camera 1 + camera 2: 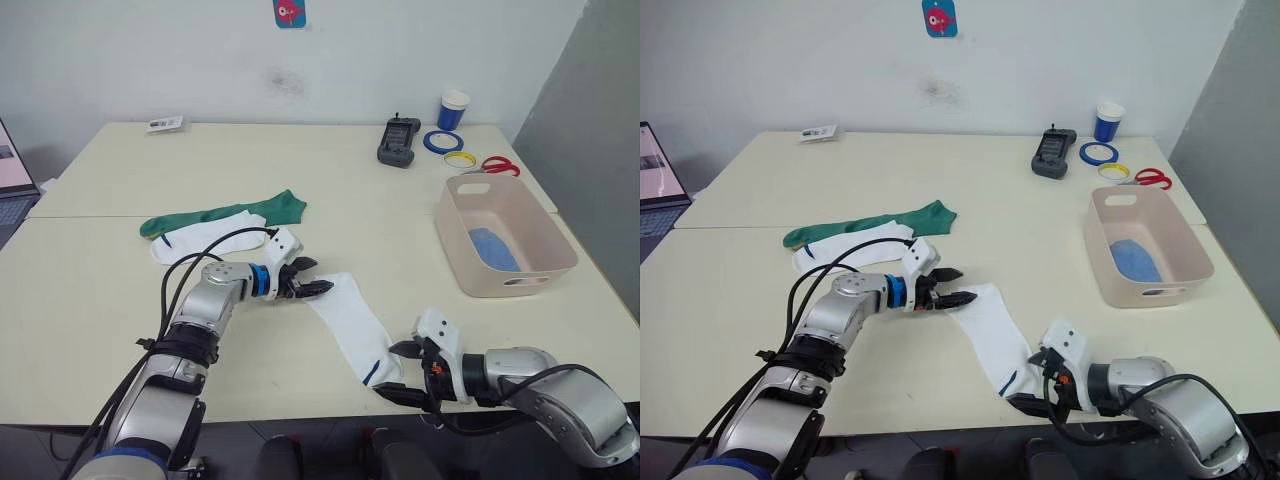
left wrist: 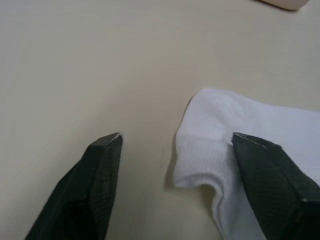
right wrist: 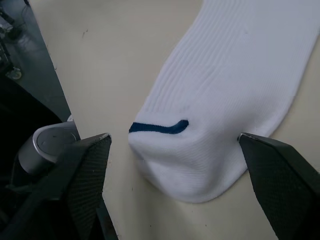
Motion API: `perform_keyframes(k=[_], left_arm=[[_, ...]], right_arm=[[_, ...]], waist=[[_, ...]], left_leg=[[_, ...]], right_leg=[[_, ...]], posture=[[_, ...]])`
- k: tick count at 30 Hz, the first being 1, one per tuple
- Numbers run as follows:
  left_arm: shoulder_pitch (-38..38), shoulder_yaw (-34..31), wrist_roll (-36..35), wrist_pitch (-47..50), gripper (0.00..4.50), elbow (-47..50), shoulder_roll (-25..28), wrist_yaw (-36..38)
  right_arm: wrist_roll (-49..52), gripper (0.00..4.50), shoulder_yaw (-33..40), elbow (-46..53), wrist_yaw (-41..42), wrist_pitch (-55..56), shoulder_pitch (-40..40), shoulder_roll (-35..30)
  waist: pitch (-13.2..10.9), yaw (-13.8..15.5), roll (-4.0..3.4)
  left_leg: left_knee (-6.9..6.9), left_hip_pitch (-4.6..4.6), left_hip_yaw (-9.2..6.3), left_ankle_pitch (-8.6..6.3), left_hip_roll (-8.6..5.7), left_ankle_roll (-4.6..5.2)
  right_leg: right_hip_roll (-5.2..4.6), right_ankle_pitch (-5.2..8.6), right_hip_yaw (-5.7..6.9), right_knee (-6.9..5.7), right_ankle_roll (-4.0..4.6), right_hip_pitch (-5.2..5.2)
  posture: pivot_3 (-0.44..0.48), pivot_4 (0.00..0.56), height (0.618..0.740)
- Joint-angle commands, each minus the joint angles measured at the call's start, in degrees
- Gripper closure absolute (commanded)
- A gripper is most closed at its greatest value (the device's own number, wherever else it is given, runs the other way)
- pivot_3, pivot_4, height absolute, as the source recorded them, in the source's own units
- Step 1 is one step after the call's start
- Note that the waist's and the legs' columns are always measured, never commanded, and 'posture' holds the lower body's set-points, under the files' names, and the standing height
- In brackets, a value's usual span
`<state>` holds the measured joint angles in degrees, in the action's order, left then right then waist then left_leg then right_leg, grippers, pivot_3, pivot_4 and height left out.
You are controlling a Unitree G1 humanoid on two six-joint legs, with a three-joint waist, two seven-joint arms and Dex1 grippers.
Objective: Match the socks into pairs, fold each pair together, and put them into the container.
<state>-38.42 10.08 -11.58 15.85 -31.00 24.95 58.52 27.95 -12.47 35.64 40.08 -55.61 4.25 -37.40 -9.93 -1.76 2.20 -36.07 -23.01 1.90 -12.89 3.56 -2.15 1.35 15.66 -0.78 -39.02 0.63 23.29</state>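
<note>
The white sock needs to lie ready to match its mate. My right gripper should next pinch the white sock by its end with the blue stripe.
A white sock lies slantwise near the table's front middle. My left gripper is open at its far end, its fingers either side of the sock's edge. My right gripper is open around the near end, which bears a blue mark. A dark green sock lies at the left, and another white sock lies against its near side. The pale pink container stands at the right with light blue sock fabric inside.
At the back right are a blue-and-white cup, a blue tape roll, a yellow tape roll, red scissors and a black device. A small packet lies at the back left. A laptop is at the left edge.
</note>
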Motion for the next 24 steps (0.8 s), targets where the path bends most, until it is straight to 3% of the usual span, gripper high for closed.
perform_keyframes(k=[1,8,9,18,24], left_arm=[[0.5,-0.6,-0.3,0.6,2.17,3.5,0.9,2.3],[5.3,-1.7,-0.4,2.0,4.48,8.8,2.6,2.4],[5.8,-1.8,-0.5,2.3,4.5,9.4,2.8,2.4],[16.3,-6.8,-3.8,11.8,4.5,27.2,6.3,-2.9],[29.1,-12.9,-8.0,23.3,4.5,47.3,6.5,-12.3]], right_arm=[[-1.0,1.65,-0.8,0.4,0.7,2.6,-0.6,-1.4],[-5.8,4.25,-2.1,-1.9,3.3,10.9,0.4,-5.4],[-6.2,4.48,-2.1,-2.4,3.8,11.7,0.8,-5.7],[-10.7,4.48,-2.4,-12.3,13.6,22.3,10.9,-9.9],[-17.1,4.48,-6.5,-29.3,22.4,34.7,22.7,-8.8]], waist=[[0.0,0.0,0.0],[0.0,-0.1,0.0],[0.0,0.0,0.0],[0.0,-0.1,0.0],[0.0,-0.1,0.03]], left_leg=[[0.0,0.0,0.0,0.0,0.0,0.0],[0.0,0.02,-0.01,0.0,0.01,0.0],[0.0,0.01,-0.01,0.0,0.02,0.0],[0.01,0.06,-0.05,0.0,0.05,0.0],[0.02,0.09,-0.09,0.0,0.07,0.0]], right_leg=[[0.0,0.0,0.02,0.0,0.0,0.0],[0.0,0.0,-0.01,0.0,0.0,0.0],[0.0,0.0,-0.01,0.0,0.0,0.0],[-0.06,0.0,-0.06,-0.02,0.0,0.0],[-0.2,0.0,-0.08,-0.02,0.01,-0.01]], posture=[[0.0,0.15,0.74],[0.0,0.15,0.74],[0.0,0.15,0.74],[0.0,0.15,0.74],[0.0,0.15,0.74]])
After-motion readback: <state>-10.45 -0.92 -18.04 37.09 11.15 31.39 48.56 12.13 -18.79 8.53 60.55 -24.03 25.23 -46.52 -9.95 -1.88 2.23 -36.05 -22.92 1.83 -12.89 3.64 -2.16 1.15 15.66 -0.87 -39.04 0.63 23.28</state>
